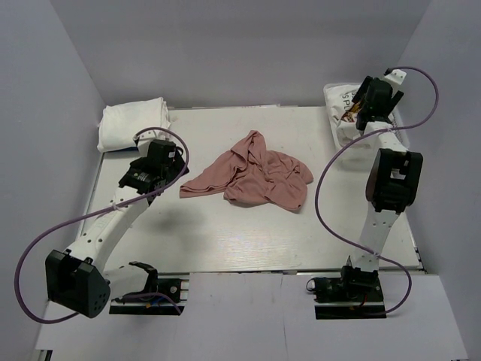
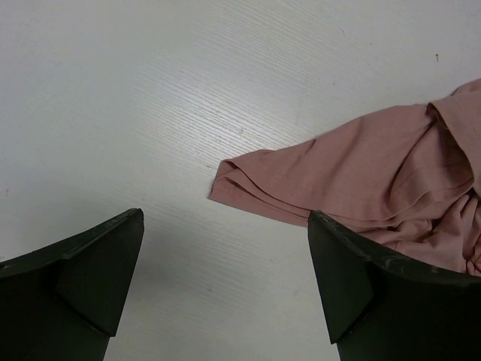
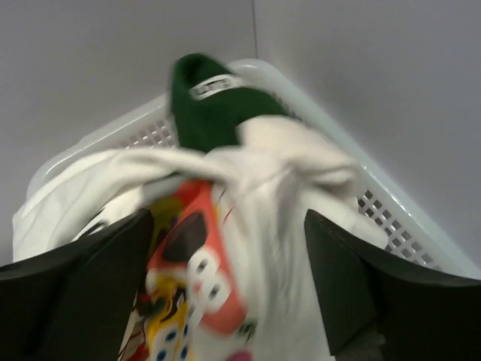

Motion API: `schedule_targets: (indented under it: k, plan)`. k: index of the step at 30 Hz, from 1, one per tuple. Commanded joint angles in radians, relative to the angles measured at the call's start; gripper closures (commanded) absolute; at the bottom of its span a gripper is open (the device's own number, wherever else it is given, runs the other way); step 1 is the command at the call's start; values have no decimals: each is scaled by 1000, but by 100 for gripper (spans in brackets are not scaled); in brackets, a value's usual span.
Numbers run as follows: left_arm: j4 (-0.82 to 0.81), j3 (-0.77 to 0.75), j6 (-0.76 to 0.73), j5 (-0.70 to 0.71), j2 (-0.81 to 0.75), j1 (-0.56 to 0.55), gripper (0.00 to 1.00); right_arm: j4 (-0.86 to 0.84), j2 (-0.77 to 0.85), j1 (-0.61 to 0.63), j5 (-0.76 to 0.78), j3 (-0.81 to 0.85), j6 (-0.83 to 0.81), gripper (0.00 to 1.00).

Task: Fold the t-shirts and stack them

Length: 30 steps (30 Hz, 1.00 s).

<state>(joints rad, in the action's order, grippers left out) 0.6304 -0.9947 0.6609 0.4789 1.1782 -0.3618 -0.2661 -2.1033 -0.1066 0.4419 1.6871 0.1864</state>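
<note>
My right gripper should next take hold of the dusty-pink t-shirt [image 1: 255, 177] by the stitched edge at its far point. Then both grippers can stretch the t-shirt open for folding.
A dusty-pink t-shirt [image 1: 255, 177] lies crumpled in the middle of the table. One sleeve [image 2: 338, 169] points toward my left gripper [image 1: 171, 174], which is open and empty well above the table, short of the sleeve tip. In the left wrist view the left gripper [image 2: 225, 218] has bare table between its fingers. A white t-shirt with colourful print [image 3: 203, 286] and a dark green part [image 3: 214, 105] fills the basket. My right gripper [image 3: 227, 218] is open over it, the cloth bulging between its fingers; it also shows in the top view [image 1: 362, 105]. Plain white t-shirts [image 1: 131, 124] lie folded at the back left.
The white plastic mesh basket [image 3: 406, 226] stands at the table's back right corner [image 1: 334, 124], against the grey walls. The table's front edge runs just ahead of the arm bases.
</note>
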Motion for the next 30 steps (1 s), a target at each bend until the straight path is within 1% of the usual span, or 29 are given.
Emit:
schedule_targets:
  k: [1,2,5,6,8,9,11,13,14,15,17,18,19,20,22,24,25,26,27,28,29,30]
  plan:
    - [60,-70,-15,-19,5,-3,0,56,69,-13,-107,65,101,10]
    - [69,-79,-15,-19,14,-3,0,62,103,-10,-159,57,61,10]
    - [95,-97,-27,-57,24,-3,0,90,201,-4,-183,37,38,10]
    - [104,-108,-27,-74,34,-3,0,91,245,-4,-216,17,36,10]
    - [124,-108,-27,-85,34,-3,0,103,285,-4,-226,-7,36,10]
    - [133,-117,-27,-85,34,-3,0,122,336,4,-242,-15,30,10]
    - [134,-117,-18,-106,15,-3,0,159,376,7,-261,-18,7,10]
    - [134,-105,-18,-120,-6,-3,0,217,404,31,-333,-9,-59,10]
    - [112,-90,-53,-170,-29,-3,0,237,416,41,-365,3,-140,10]
    - [100,-90,-67,-199,-40,-3,0,311,423,71,-386,20,-168,10]
    - [68,-72,-76,-290,-60,-3,0,355,424,157,-407,49,-206,10]
    - [46,-46,-101,-322,-81,-3,0,393,417,180,-416,51,-267,10]
    - [11,-10,-101,-353,-91,-3,0,403,416,249,-425,52,-281,10]
    - [-6,10,-101,-353,-91,-3,0,412,413,269,-425,52,-303,10]
    - [-50,59,-101,-341,-103,-3,0,436,393,352,-436,45,-311,10]
    - [-81,80,-113,-341,-80,-3,0,456,353,390,-463,40,-326,10]
    - [-110,80,-135,-350,-39,-3,0,456,339,442,-447,36,-330,10]
    - [-130,80,-156,-374,-11,-3,0,467,307,458,-447,40,-335,10]
    - [-164,70,-206,-441,53,-3,0,494,266,503,-416,66,-337,10]
    - [-164,59,-207,-476,89,-12,0,530,244,513,-411,83,-335,10]
    - [-184,47,-245,-521,124,-12,0,553,191,528,-416,129,-329,10]
    - [-184,35,-256,-522,158,-12,0,620,163,556,-428,179,-324,10]
